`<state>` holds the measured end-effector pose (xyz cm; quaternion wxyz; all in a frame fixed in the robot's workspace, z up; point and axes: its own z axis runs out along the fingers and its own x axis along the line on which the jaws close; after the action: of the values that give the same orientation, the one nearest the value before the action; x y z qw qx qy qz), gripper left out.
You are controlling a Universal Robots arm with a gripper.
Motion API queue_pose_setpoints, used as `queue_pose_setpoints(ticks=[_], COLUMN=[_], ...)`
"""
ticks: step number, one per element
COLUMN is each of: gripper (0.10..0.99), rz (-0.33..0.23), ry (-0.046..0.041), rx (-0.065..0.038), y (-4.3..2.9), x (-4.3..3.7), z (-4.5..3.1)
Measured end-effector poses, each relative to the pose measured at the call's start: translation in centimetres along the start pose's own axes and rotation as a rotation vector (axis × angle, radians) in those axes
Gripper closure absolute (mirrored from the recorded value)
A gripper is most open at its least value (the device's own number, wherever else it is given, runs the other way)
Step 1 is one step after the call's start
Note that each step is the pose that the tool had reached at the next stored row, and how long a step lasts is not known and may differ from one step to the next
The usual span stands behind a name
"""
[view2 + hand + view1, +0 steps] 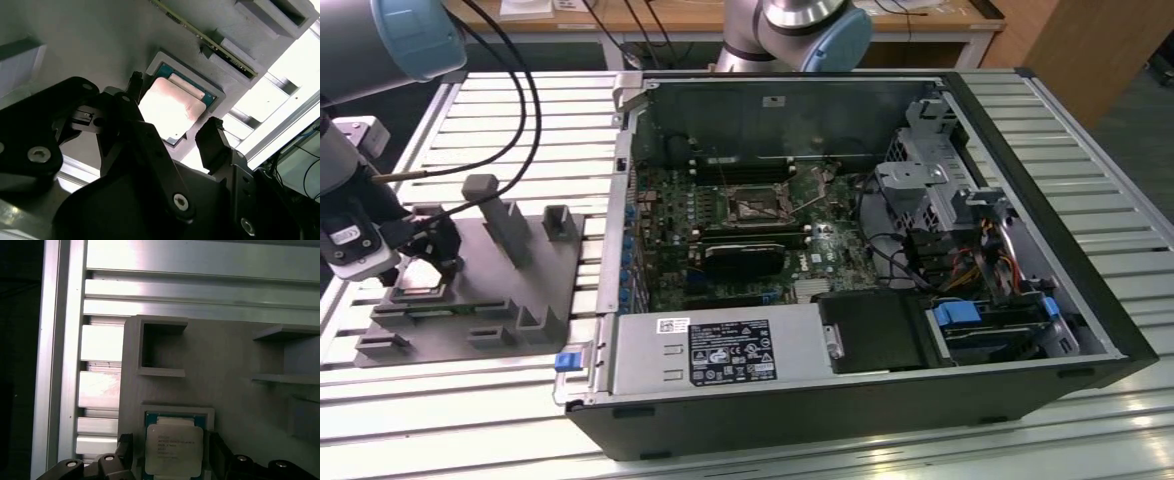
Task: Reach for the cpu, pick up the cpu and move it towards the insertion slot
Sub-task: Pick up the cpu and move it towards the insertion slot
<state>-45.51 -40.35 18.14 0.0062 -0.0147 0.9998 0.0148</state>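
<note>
My black fingers are beside the CPU's edges in the grey pocket. I need to close my gripper now. Closing now would hold the CPU.
The cpu is a silvery square chip with a green rim, lying flat in a pocket of the grey fixture. It glares bright in the second wrist view. My gripper is open and low over it, one black finger on each side, with narrow gaps to the chip's edges in the first wrist view. In the exterior view the gripper hangs over the fixture at that view's left. The insertion slot sits on the motherboard inside the open computer case.
The open case lies on a slatted aluminium table, with a power supply at its front and a black block beside the socket. Upright grey posts stand on the fixture. Cables hang from my arm. Another arm's base stands behind.
</note>
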Motion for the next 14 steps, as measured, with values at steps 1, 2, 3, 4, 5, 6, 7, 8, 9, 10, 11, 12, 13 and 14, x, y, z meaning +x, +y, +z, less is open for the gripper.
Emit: queue_pose_setpoints(ticks=[1,2,3,4,5,6,7,8,9,10,11,12,13,14], gripper=[0.380,0.380,0.380,0.380,0.380,0.380,0.380,0.380,0.380,0.380,0.380,0.380,0.396,0.396], rz=[0.000,0.000,0.000,0.000,0.000,0.000,0.000,0.000,0.000,0.000,0.000,0.000,0.000,0.000], ry=[-0.0001,-0.0001,-0.0001,-0.0001,-0.0004,-0.0003,-0.0001,0.0001,0.0002,0.0001,0.0000,0.0000,0.0001,0.0001], rx=[0.000,0.000,0.000,0.000,0.000,0.000,0.000,0.000,0.000,0.000,0.000,0.000,0.000,0.000], y=[0.00,0.00,0.00,0.00,0.00,0.00,0.00,0.00,0.00,0.00,0.00,0.00,0.00,0.00], x=[0.00,0.00,0.00,-0.02,-0.05,-0.05,-0.05,-0.05,-0.06,-0.06,-0.07,-0.07,-0.08,-0.08], z=[0.01,0.01,0.01,0.02,0.03,0.03,0.02,0.01,0.01,0.01,0.01,0.01,0.01,0.01])
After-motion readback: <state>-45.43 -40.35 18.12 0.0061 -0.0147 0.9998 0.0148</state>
